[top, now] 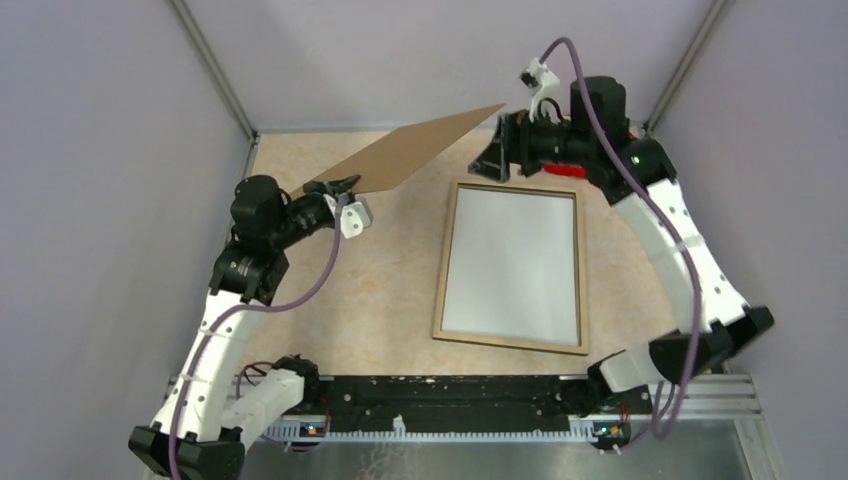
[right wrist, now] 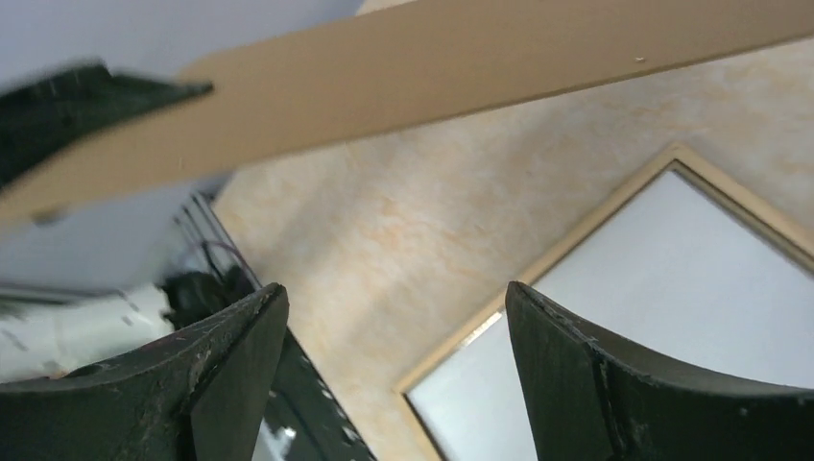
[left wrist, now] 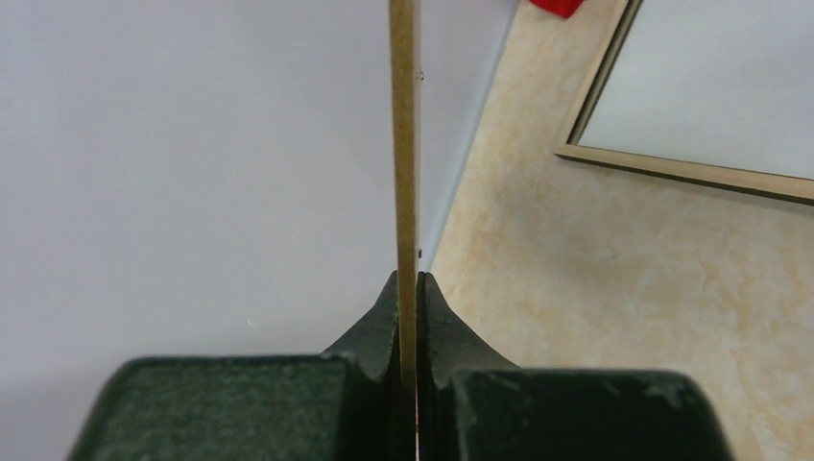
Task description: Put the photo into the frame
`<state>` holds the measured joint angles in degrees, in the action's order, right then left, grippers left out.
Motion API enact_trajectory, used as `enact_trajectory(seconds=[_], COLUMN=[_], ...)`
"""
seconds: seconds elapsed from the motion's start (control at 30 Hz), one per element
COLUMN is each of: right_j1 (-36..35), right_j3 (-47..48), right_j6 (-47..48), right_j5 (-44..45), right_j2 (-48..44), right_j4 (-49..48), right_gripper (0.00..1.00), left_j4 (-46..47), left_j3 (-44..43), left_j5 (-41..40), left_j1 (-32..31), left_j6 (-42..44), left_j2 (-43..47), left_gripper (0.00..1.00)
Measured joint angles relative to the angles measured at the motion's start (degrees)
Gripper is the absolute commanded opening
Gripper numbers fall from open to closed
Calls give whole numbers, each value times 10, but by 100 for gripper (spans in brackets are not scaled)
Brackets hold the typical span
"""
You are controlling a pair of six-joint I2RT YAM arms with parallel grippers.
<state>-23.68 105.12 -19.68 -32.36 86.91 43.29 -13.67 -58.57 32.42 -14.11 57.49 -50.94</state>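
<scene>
The robot's right gripper needs to grab the brown backing board (top: 410, 150) by its raised edge (top: 484, 115) next, so the opposite edge stays free to fit inside the frame.
The frame (top: 440, 270) lies flat on the table right of centre, tan wood back up. A plain white sheet (top: 512, 265) fills it and looks like the photo's white back; no printed side shows. My left gripper (top: 335, 187) is shut on the near end of the brown backing board (top: 410, 150) and holds it tilted in the air behind the frame. The left wrist view shows the board edge-on (left wrist: 404, 144) between the fingers (left wrist: 437, 317). My right gripper (top: 497, 150) is open and empty by the board's far end. In the right wrist view it (right wrist: 394, 298) hangs over the frame's corner (right wrist: 538, 274).
Grey walls close in the table on the left, back and right. A red thing under the right arm lies just behind the frame's far edge. The black base rail (top: 450, 400) runs along the near edge.
</scene>
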Motion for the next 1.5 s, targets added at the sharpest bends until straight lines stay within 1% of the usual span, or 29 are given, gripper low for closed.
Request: enact_trajectory(seconds=[0.13, 0.2, 0.27, 0.33, 0.43, 0.53, 0.7, 0.77, 0.9, 0.97, 1.0, 1.13, 1.23, 1.27, 1.3, 1.37, 1.43, 1.47, 1.5], right_j1=[-47, -66, -71, -71, -81, -114, -166, -183, -214, -223, -227, -236, -240, -240, -241, -243, -246, -249, -252], right_j3=[-97, -131, -142, -143, -142, -141, -123, -120, -120, -120, -120, -120, -120, -120, -120, -120, -120, -120, -121], right_j6=[159, 219, 265, 303, 353, 407, 462, 476, 499, 507, 512, 531, 543, 547, 551, 558, 579, 589, 593], right_j5=[47, 48, 38, 23, -8, -18, -18, -13, 4, 11, 15, 37, 52, 57, 61, 71, 83, 86, 90], right_j2=[-129, -184, -218, -231, -234, -219, -183, -173, -155, -149, -146, -137, -126, -123, -120, -117, -117, -117, -117], right_j4=[-10, -24, -39, -53, -60, -50, -13, -2, 15, 18, 18, 15, 12, 10, 7, 2, -9, -9, -8], right_gripper=[87, 86, 84, 80, 78, 76, 74, 71, 61, 53, 49, 41, 32, 28, 22, 0, 0, 0, 0], left_j4=[-80, -123, -159, -204, -262, -308, -348, -358, -374, -380, -380, -380, -380, -381, -382, -388, -391, -391, -395], left_j3=[-67, -102, -128, -155, -182, -196, -197, -197, -200, -205, -205, -206, -206, -206, -207, -210, -213, -214, -214], left_j5=[42, 70, 95, 123, 151, 170, 181, 182, 182, 182, 184, 191, 193, 192, 192, 191, 190, 191, 192], left_j1=[0, 0, 0, 0, 0, 0, 0, 0, 0, 0, 0, 0, 0, 0, 0, 0, 0, 1, 2], left_j6=[3, 7, 12, 22, 36, 44, 55, 57, 63, 66, 66, 71, 74, 77, 79, 81, 71, 63, 53], left_j2=[-20, -28, -33, -37, -41, -42, -42, -42, -43, -46, -46, -46, -46, -45, -45, -44, -44, -44, -43], left_gripper=[0, 0, 0, 0, 0, 0, 0, 0, 0, 0, 0, 0, 0, 0, 0, 0, 0, 5, 15])
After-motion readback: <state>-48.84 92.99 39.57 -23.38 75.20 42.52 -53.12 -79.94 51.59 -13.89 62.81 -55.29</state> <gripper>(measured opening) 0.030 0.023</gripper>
